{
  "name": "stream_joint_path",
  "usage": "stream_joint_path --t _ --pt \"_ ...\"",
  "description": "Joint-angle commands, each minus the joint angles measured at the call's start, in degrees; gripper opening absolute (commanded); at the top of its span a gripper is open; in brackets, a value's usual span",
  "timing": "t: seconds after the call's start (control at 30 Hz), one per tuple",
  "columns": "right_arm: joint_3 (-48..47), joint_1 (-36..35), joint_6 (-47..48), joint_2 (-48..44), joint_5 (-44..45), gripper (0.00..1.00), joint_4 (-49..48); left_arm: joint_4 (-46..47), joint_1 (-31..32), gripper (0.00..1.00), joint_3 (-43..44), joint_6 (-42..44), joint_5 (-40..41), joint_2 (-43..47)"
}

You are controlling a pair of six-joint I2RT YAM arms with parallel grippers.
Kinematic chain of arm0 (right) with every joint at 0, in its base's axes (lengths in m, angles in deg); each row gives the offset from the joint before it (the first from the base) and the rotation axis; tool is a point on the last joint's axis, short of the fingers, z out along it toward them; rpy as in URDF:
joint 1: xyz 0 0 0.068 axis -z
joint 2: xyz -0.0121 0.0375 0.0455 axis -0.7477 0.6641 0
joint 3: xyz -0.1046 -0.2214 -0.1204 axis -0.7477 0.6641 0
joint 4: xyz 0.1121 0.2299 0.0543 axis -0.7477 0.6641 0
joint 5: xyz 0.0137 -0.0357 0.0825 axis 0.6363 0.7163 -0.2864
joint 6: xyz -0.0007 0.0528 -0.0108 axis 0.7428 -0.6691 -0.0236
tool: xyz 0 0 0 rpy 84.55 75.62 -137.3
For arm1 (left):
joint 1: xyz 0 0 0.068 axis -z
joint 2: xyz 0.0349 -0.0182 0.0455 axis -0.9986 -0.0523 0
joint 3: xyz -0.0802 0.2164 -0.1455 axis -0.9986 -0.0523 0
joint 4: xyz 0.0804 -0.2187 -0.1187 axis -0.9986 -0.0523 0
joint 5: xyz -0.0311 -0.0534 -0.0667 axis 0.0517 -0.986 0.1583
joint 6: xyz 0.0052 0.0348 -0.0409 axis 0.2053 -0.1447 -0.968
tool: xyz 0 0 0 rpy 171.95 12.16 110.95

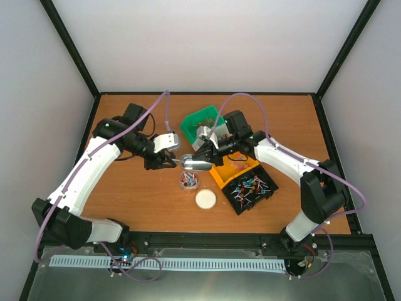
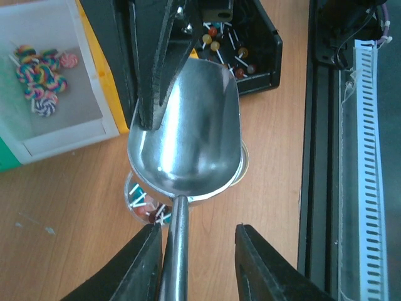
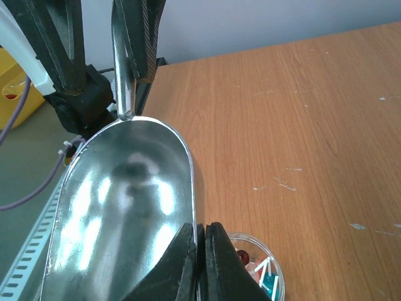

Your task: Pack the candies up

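My left gripper's fingers are along both sides of the scoop handle near the bowl in the right wrist view, so it is time to close on the handle.
The metal scoop [image 1: 193, 163] hangs empty above the small clear jar [image 1: 188, 180], which holds a few candies [image 3: 263, 273]. My right gripper [image 3: 200, 229] is shut on the scoop's rim, as the left wrist view also shows. My left gripper [image 2: 197, 229] is open with the scoop handle [image 2: 175, 251] between its fingers, close to the left finger. More candies [image 1: 250, 187] lie in the black bin [image 1: 270, 194]; they also show in the left wrist view [image 2: 222, 44]. The jar [image 2: 145, 205] is partly hidden under the scoop bowl [image 2: 188, 125].
A white round lid [image 1: 205, 199] lies in front of the jar. An orange bin [image 1: 220, 175], a green bin [image 1: 195, 120] and a white bin [image 2: 69, 128] with swirl lollipops [image 2: 39, 81] crowd round the right arm. A black rail [image 2: 326, 157] runs along the near edge.
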Motion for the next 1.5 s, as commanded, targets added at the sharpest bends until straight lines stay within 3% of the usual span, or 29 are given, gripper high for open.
stream_joint_path --t 0.0,0.33,0.63,0.83,0.87,1.03,1.1,1.2,1.4,1.47 --pt "0.40 1.24 -2.19 -1.57 -2.68 0.03 -2.83 3.82 -0.20 0.35 -2.03 -1.41 -3.52 2.65" --pt "0.36 1.24 -2.52 -1.74 -4.28 0.03 -3.11 5.84 -0.17 0.35 -3.37 -2.95 -4.09 1.86" --pt "0.59 1.24 -2.07 -1.39 -4.43 0.03 -2.88 6.43 -0.21 0.22 -3.61 -3.30 -5.68 1.78" --pt "0.45 1.52 -2.49 -1.18 -4.86 0.04 -3.06 7.34 -0.29 0.02 -4.26 -4.76 -4.91 1.58" --pt "0.45 1.89 -3.15 -1.02 -4.96 0.10 -3.28 7.56 -0.37 0.01 -4.25 -5.18 -4.53 1.58" --pt "-2.87 6.12 -5.77 1.01 -1.62 0.63 0.26 7.89 -0.90 0.01 -3.21 -7.05 0.80 0.96" --pt "-4.73 8.36 -5.14 1.85 0.77 0.73 3.58 8.39 -0.95 0.01 -2.46 -8.26 4.97 -0.02" --pt "-5.67 11.10 -5.91 2.35 9.46 0.80 5.26 6.97 -1.02 0.01 0.40 -9.10 12.15 -3.91" --pt "-7.11 12.31 -4.33 5.69 33.60 0.80 7.42 3.49 -1.12 0.01 9.41 -10.33 21.26 -13.63" --pt "-7.40 12.39 -4.68 6.69 37.27 0.80 7.57 2.24 -1.12 0.01 13.12 -10.88 23.47 -17.14"
